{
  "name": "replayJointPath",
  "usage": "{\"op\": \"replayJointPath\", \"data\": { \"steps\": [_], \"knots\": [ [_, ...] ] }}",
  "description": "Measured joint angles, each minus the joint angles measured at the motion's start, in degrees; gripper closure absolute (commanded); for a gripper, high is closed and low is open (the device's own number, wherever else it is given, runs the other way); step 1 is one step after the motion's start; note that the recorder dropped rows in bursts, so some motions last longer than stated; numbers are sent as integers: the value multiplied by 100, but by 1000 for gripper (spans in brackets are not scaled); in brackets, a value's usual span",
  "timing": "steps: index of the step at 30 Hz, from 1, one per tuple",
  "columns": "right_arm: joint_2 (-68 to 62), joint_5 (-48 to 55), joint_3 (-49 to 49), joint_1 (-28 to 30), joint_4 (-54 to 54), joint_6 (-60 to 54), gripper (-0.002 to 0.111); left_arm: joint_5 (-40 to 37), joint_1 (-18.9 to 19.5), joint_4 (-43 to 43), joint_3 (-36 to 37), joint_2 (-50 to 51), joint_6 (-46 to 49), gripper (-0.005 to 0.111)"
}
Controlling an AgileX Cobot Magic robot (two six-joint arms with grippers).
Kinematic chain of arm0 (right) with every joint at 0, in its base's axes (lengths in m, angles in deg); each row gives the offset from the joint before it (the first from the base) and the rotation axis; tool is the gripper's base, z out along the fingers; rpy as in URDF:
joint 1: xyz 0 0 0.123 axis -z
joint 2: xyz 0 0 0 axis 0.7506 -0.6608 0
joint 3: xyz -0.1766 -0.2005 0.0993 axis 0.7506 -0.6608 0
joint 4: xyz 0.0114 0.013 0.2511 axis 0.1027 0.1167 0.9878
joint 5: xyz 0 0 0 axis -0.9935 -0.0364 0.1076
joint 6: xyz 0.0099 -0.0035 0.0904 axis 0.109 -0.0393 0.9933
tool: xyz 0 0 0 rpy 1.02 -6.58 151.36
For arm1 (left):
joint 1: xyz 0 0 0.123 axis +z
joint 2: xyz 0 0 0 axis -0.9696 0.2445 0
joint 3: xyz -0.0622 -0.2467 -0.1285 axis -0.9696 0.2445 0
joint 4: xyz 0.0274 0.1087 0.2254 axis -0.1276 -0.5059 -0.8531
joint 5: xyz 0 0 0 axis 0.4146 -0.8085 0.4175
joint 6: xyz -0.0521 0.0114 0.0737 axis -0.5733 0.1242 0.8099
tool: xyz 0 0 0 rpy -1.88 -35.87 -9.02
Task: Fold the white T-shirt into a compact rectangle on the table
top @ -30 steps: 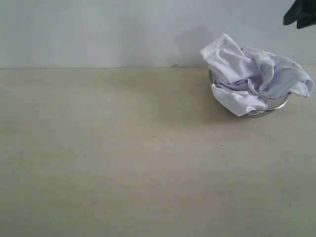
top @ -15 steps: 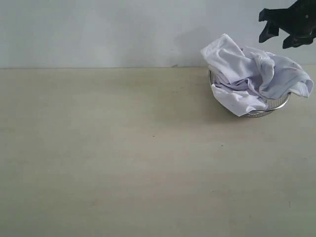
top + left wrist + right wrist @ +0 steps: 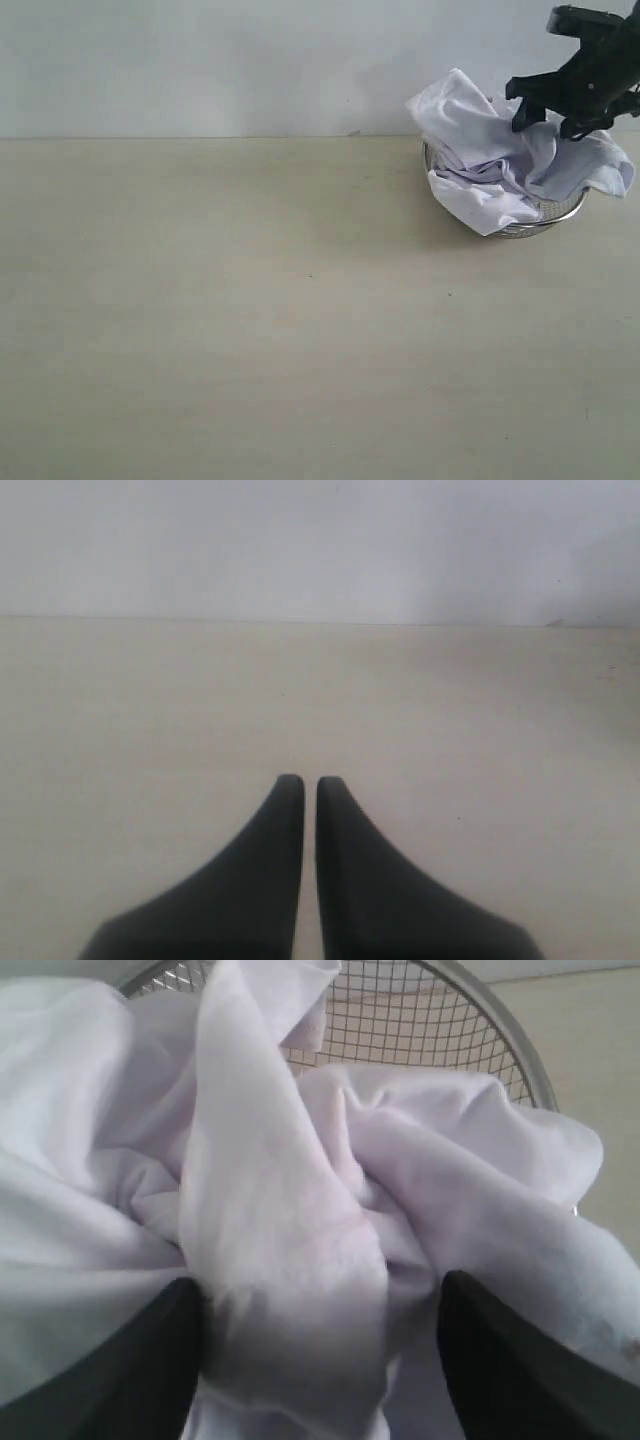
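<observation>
The crumpled pile has a thick twisted fold standing up from it, so the robot's right gripper should next grab the T-shirt by that raised fold.
The white T-shirt lies crumpled in a round wire-mesh basket at the far right of the table, spilling over the rim. My right gripper is open and has come down onto the pile. In the right wrist view its two dark fingers stand wide apart on either side of a thick twisted fold of the T-shirt, right gripper. My left gripper is shut with nothing in it, high over bare table. It does not show in the exterior view.
The basket's mesh wall rises behind the cloth in the right wrist view. A pale wall bounds the table at the back. The table stretches wide to the left and front of the basket.
My right arm has come down from the upper right corner onto the shirt pile, and its jaws have spread wider. The shirt and basket have not moved.
</observation>
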Motion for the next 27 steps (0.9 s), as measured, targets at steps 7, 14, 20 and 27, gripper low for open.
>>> {"op": "replayJointPath", "data": {
  "steps": [7,14,20,27],
  "knots": [
    [-88,-14,0,0,-51,0,108,0,0,0,0,0,0,102],
    [232,8,0,0,-62,284,108,0,0,0,0,0,0,102],
    [1274,116,0,0,564,271,108,0,0,0,0,0,0,102],
    [2367,307,0,0,1082,68,108,0,0,0,0,0,0,102]
  ]
}}
